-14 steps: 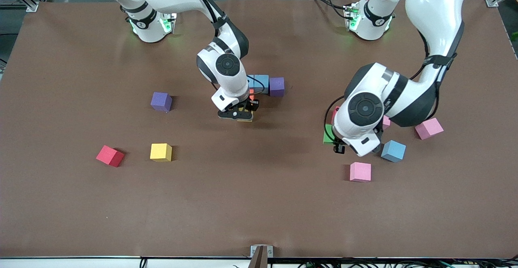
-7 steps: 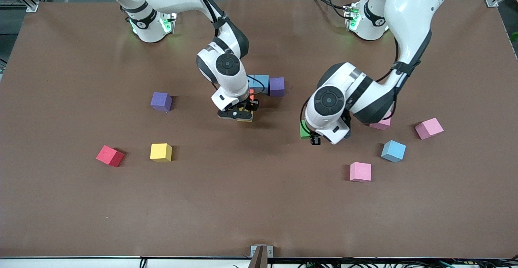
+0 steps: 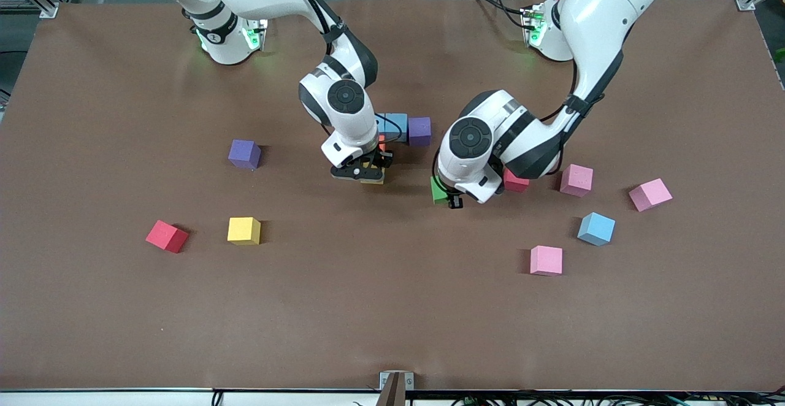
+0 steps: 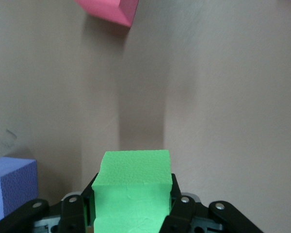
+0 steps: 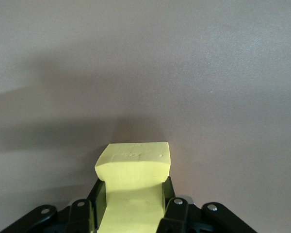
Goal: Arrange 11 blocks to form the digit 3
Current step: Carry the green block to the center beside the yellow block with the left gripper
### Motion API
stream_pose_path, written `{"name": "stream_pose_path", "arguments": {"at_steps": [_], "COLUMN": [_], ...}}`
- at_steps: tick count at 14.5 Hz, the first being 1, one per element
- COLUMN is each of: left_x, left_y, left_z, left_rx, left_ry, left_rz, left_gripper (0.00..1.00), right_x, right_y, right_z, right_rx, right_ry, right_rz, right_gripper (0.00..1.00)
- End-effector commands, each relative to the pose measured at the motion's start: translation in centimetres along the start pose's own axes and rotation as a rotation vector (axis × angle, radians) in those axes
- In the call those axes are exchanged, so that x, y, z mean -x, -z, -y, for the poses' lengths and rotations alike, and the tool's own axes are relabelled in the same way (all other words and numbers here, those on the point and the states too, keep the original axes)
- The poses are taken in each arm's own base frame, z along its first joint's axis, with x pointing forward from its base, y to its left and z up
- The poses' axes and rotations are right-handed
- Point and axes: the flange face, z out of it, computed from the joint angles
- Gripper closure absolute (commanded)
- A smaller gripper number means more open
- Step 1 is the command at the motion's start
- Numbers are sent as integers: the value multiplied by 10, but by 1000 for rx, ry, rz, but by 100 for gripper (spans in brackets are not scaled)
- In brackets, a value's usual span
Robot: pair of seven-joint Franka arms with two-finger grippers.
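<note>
I need to open my right gripper and let go of the yellow block. The yellow block's lower edge (image 3: 373,182) (image 5: 133,151) stands on the tabletop beside the orange block.
My right gripper (image 3: 363,173) is shut on a yellow block (image 3: 373,178) and holds it low at the table, just nearer the camera than a short row of two blue blocks (image 3: 396,125) and a purple block (image 3: 419,130) with an orange block (image 3: 381,142) in front. In the right wrist view the yellow block (image 5: 133,184) sits between the jaws. My left gripper (image 3: 448,196) is shut on a green block (image 3: 438,189), held over bare table beside that row. The left wrist view shows the green block (image 4: 133,189) clamped, with a purple block (image 4: 12,187) to one side.
Loose blocks lie toward the left arm's end: red (image 3: 515,182), pink (image 3: 576,180), pink (image 3: 650,194), blue (image 3: 595,228), pink (image 3: 546,260). Toward the right arm's end lie purple (image 3: 244,153), yellow (image 3: 244,230) and red (image 3: 166,235). A pink-red block (image 4: 109,9) shows in the left wrist view.
My left gripper has carried the green block toward the middle of the table, uncovering a red and a pink block. My right gripper has stayed in place with the yellow block.
</note>
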Motion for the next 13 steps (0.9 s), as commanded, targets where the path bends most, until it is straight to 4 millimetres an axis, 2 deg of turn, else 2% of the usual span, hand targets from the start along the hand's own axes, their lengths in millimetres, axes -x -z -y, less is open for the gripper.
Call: {"name": "stream_pose_path", "arguments": {"at_steps": [1,4,8,10,12,13], "left_x": [0,13,18,21,23,24], "left_y": [-12,-14,-27,-34,-41,-42], "left_z": [9,18,28,36,43,44], "left_rx": [5,19,41,42,39,42], "left_ry": [19,43,72,65,57,53], "left_rz": [40,69,124,135,139,145], "left_gripper": [80,80,80,80,80,80], "right_x": [9,9,8,8,6,5], "right_y": [2,1,2,2,3,3], "right_z": [-2,-3,-3,-3,-4,-4], "right_rx": [3,6,5,5,5,3], "right_ry": [-11,-11,-2,4,-8,-5], "right_rz": [-1,1,-1,-1,-2,-3], "right_gripper": [99,97,78,59,0,0]}}
